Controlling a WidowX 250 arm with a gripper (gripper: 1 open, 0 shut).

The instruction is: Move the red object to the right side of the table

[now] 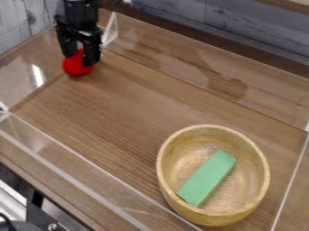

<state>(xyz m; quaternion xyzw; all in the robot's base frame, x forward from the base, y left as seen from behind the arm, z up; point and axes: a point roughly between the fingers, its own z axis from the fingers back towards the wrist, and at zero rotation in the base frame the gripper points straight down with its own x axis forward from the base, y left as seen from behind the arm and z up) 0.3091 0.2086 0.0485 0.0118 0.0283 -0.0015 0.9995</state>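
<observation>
My gripper grabs the toy fruit by its round red body (79,66) next, to carry it across the table to the wooden bowl's side.
The red object (76,65) is a small round bright-red toy fruit lying on the table (145,99) at the far left, close to the acrylic wall. My black gripper (79,56) points down right over it, open, with one finger on each side of the fruit's upper part. The fingers hide the fruit's top and its leafy tip. Whether the fingers touch the fruit I cannot tell.
A round light wooden bowl (248,200) stands at the near right with a green rectangular block (207,179) lying in it. Low clear acrylic walls (72,171) edge the tabletop on all sides.
</observation>
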